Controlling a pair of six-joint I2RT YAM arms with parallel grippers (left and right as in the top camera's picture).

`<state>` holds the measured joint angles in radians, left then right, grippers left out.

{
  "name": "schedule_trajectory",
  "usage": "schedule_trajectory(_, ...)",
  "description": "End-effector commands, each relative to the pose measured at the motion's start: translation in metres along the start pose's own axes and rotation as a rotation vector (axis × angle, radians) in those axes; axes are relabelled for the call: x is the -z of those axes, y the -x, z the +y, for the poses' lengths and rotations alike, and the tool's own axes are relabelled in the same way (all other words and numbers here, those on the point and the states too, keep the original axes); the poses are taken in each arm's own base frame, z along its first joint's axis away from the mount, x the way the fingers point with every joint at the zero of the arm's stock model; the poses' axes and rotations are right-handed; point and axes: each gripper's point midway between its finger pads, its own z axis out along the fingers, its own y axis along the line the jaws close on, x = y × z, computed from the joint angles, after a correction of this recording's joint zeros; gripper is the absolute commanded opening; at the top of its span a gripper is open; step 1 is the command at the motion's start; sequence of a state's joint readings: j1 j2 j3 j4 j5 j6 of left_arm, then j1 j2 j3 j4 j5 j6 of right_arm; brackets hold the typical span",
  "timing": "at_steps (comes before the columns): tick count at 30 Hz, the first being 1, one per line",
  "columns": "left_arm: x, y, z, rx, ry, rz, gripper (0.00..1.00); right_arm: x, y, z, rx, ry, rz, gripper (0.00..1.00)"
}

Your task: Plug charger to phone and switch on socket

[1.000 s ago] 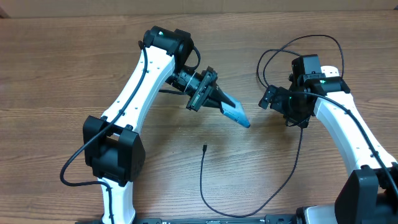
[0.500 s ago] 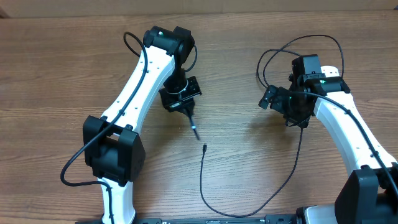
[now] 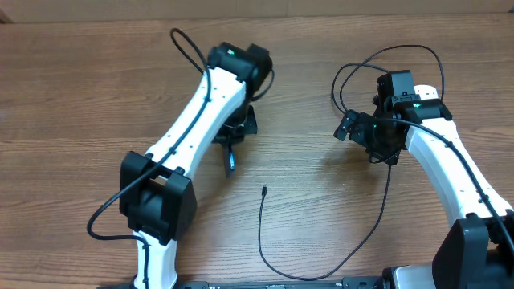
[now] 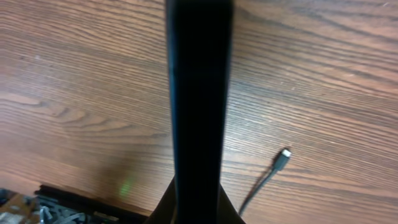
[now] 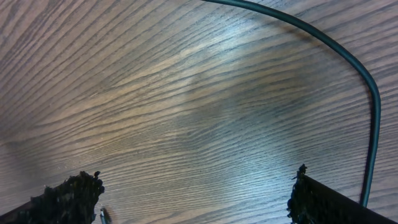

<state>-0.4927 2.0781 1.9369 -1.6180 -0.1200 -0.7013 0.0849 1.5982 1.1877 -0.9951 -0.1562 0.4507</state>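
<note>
My left gripper needs to keep holding the phone [image 3: 230, 161] and first lower it about 9 cm and move it about 3 cm to the right, because it hangs edge-on above the wood and would come down onto the table if I opened now.
My left gripper [image 3: 229, 147] is shut on the phone [image 3: 230, 161], which hangs edge-on, so only a thin blue sliver of screen shows from overhead. In the left wrist view the phone [image 4: 199, 93] is a dark upright bar rising from my gripper [image 4: 198, 213]. The charger's connector tip [image 3: 264, 191] lies on the table right of the phone, apart from it; it also shows in the left wrist view [image 4: 283, 155]. Its thin black cable [image 3: 260, 241] loops along the front towards the right arm. My right gripper [image 3: 347, 128] is open and empty above bare wood [image 5: 199, 205]. The socket is hidden.
A black cable [image 3: 353, 68] loops on the table behind the right arm, and a stretch of dark cable [image 5: 354, 68] curves past in the right wrist view. The wooden table [image 3: 80, 96] spreads to the left. Its front edge [image 4: 74, 196] shows in the left wrist view.
My left arm has swung the phone left and down, turning it from screen-up to edge-on. The cable tip and the right arm have not moved.
</note>
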Motion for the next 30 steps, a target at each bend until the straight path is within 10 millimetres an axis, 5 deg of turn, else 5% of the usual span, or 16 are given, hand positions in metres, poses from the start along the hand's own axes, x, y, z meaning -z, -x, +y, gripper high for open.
schedule_trajectory(1, -0.016, 0.003, 0.006, 0.034, 0.077, -0.009, 0.04, -0.003, 0.001, -0.003, -0.002, -0.012, 0.002, 1.00)
schedule_trajectory(5, -0.035, 0.000, -0.009, -0.039, 0.022, 0.031, 0.04, -0.003, 0.001, -0.003, -0.002, -0.013, 0.002, 1.00)
schedule_trajectory(9, -0.039, -0.003, -0.046, -0.261, -0.175, 0.059, 0.04, -0.003, 0.001, -0.003, -0.002, -0.013, 0.002, 1.00)
schedule_trajectory(16, -0.040, 0.018, -0.042, -0.284, -0.121, -0.045, 0.04, -0.003, 0.001, -0.003, -0.002, -0.012, 0.002, 1.00)
schedule_trajectory(30, -0.057, 0.017, -0.054, -0.311, -0.143, -0.056, 0.04, -0.003, 0.001, -0.003, -0.002, -0.012, 0.002, 1.00)
